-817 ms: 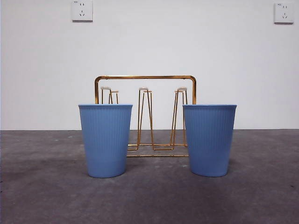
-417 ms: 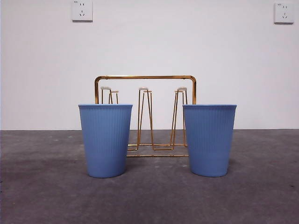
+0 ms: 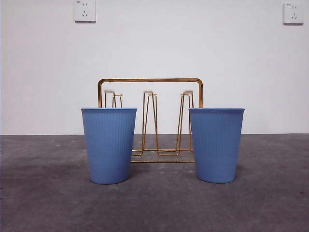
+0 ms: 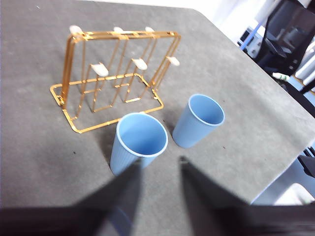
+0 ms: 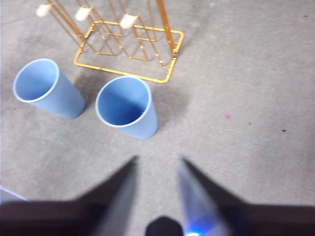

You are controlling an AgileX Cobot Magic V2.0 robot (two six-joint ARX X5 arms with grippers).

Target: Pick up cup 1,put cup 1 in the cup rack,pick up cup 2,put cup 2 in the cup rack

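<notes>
I should next grab the blue cup by its ribbed side (image 3: 216,147) with my left gripper. This keeps the blue cup's open rim (image 3: 216,109) free to slip over a rack peg.
Two blue ribbed cups stand upright on the grey table, the left cup (image 3: 108,145) and the right cup (image 3: 216,145). The gold wire cup rack (image 3: 149,79) stands just behind the gap between them, with nothing on its prongs. Neither arm shows in the front view. My left gripper (image 4: 158,164) is open and hovers short of the left cup (image 4: 139,142), with the right cup (image 4: 198,120) and the cup rack (image 4: 123,34) beyond. My right gripper (image 5: 157,162) is open and hangs short of the right cup (image 5: 125,105); the left cup (image 5: 47,88) and the rack (image 5: 130,46) lie further off.
The table's edge (image 4: 275,162) runs well away from the right cup in the left wrist view, with a dark chair (image 4: 290,34) beyond it. A white wall with two sockets (image 3: 85,10) stands behind the rack.
</notes>
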